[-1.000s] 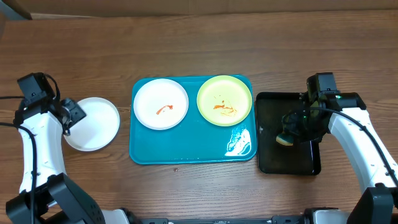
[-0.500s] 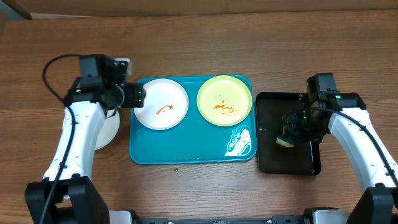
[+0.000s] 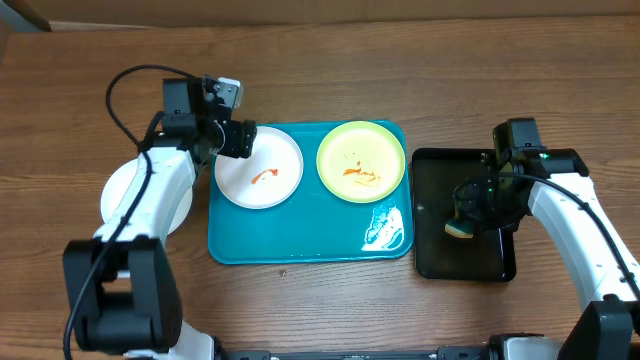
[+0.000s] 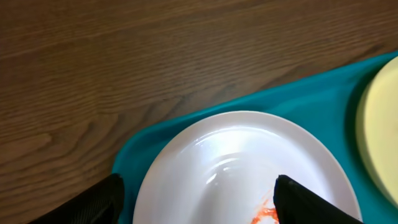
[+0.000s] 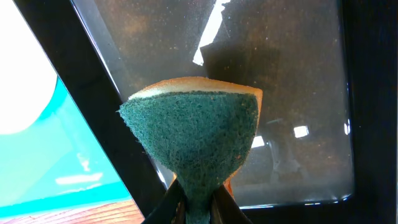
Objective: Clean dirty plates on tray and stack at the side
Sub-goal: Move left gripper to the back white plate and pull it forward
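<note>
My left gripper grabs the white plate by its rim away from the yellow-green plate next, to clean and stack it, and the smeared side stays free.
The turquoise tray (image 3: 300, 235) holds a white plate (image 3: 262, 170) with a red sauce smear and a pale yellow-green plate (image 3: 360, 160) with orange smears. A third white plate (image 3: 128, 190) lies on the table left of the tray, partly under my left arm. My left gripper (image 3: 243, 141) is open over the white plate's upper-left rim; in the left wrist view the plate (image 4: 242, 168) lies between the fingers (image 4: 199, 199). My right gripper (image 3: 468, 215) is shut on a green-and-yellow sponge (image 5: 193, 140) above the black tray (image 3: 440, 170).
The black tray (image 5: 298, 74) holds a film of water and stands right of the turquoise tray. Wet patch (image 3: 385, 228) shines on the turquoise tray's lower right. A cable loops behind my left arm. Bare wooden table (image 4: 124, 62) lies all round.
My left arm has swung from the plate on the table to the right, and its open gripper now sits over the smeared white plate's rim. The right arm has not moved.
</note>
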You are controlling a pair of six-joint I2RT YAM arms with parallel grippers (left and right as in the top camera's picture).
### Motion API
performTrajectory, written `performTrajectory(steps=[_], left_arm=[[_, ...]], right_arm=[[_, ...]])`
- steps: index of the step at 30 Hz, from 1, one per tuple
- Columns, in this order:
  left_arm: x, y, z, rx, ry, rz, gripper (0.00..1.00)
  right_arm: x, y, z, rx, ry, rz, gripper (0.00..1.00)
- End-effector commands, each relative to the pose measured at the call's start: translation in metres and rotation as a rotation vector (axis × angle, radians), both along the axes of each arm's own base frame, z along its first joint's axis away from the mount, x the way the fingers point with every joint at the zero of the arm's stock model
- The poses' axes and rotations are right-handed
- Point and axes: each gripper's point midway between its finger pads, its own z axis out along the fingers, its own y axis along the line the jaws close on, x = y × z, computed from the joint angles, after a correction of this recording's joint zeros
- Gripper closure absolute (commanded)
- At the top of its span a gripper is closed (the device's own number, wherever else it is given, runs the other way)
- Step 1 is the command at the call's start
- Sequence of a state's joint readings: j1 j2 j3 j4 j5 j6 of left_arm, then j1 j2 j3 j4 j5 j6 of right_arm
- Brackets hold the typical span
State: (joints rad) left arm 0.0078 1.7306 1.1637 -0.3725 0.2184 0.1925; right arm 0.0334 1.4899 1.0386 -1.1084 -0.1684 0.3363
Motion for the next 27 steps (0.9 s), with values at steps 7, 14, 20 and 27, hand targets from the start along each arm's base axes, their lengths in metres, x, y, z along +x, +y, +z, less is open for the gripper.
performTrajectory(steps=[7,14,20,27], left_arm=[[0.008,0.003,-0.046,0.056,0.066,-0.05,0.28],[0.007,0.015,-0.066,0.114,0.105,-0.013,0.26],[0.009,0.018,-0.066,0.131,0.098,-0.002,0.26],[0.007,0.018,-0.067,0.131,0.105,-0.004,0.27]], right_arm=[[0.0,0.0,0.002,0.006,-0.009,0.002,0.89],[0.0,0.0,0.002,0.006,-0.008,0.002,0.89],[0.0,0.0,0.002,0.006,-0.008,0.002,0.89],[-0.001,0.0,0.002,0.006,-0.005,0.002,0.89]])
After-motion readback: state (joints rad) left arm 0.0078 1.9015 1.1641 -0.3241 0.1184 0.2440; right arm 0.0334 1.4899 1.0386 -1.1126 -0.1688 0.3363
